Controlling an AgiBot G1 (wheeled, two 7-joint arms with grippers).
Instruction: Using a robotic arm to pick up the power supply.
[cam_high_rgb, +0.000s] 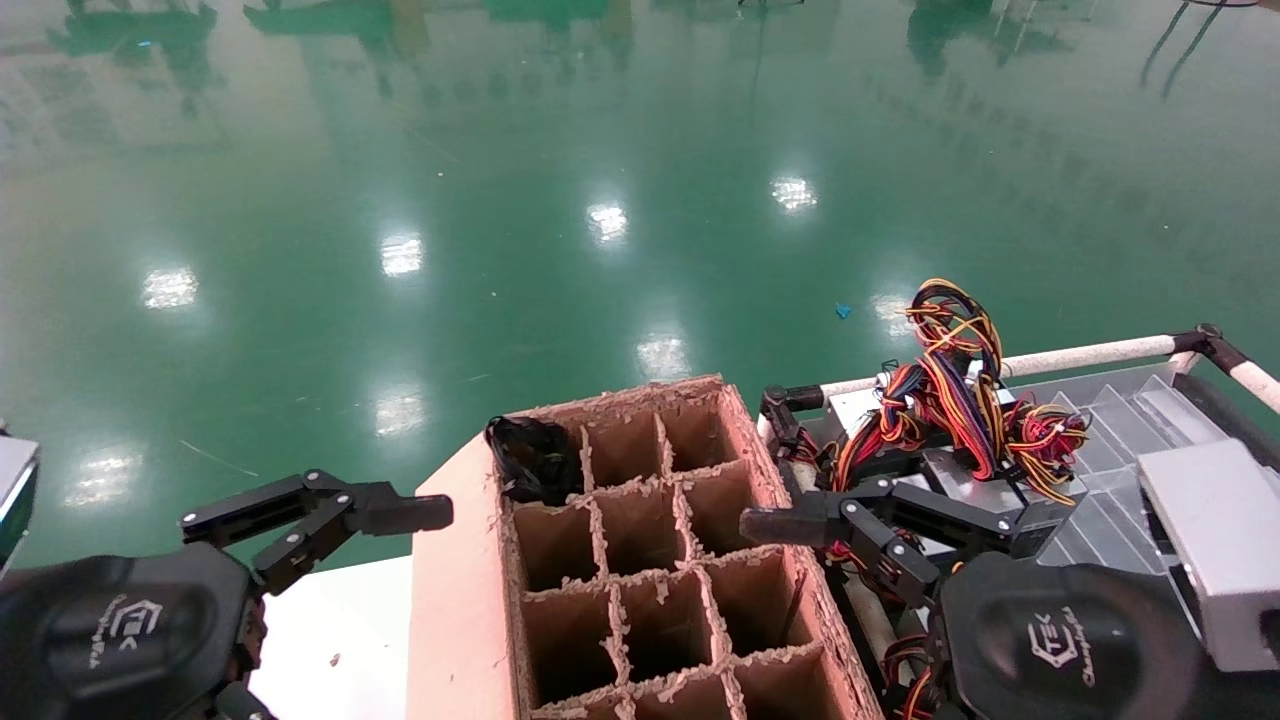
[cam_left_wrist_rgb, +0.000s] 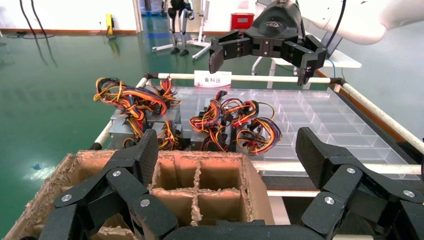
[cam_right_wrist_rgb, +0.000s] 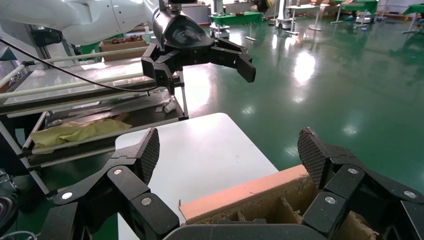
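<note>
My right gripper grabs the power supply by the bunch of black cables sticking out next, since cardboard sides enclose the power supply's body.
A bunch of black cables (cam_high_rgb: 535, 458) sticks out of the far left corner cell of the brown cardboard grid box (cam_high_rgb: 455, 600); this is the power supply, and its grey body is hidden inside the cell. My left gripper (cam_left_wrist_rgb: 227, 150) is open and empty, hovering beside the box's left side over the white table, its far finger (cam_high_rgb: 400, 513) just left of the cables. My right gripper (cam_right_wrist_rgb: 227, 150) is open and empty at the box's right edge, its far finger (cam_high_rgb: 775, 525) pointing left. Each wrist view shows the other gripper: the right gripper (cam_left_wrist_rgb: 260, 67) and the left gripper (cam_right_wrist_rgb: 206, 79).
A railed cart (cam_high_rgb: 1080, 352) on the right holds grey boxes with red, yellow and orange wires (cam_high_rgb: 960, 400) and a clear compartment tray (cam_left_wrist_rgb: 325, 115). The white table (cam_high_rgb: 340, 620) lies left of the box. Green floor stretches beyond. A rack with shelves (cam_right_wrist_rgb: 75, 130) stands farther left.
</note>
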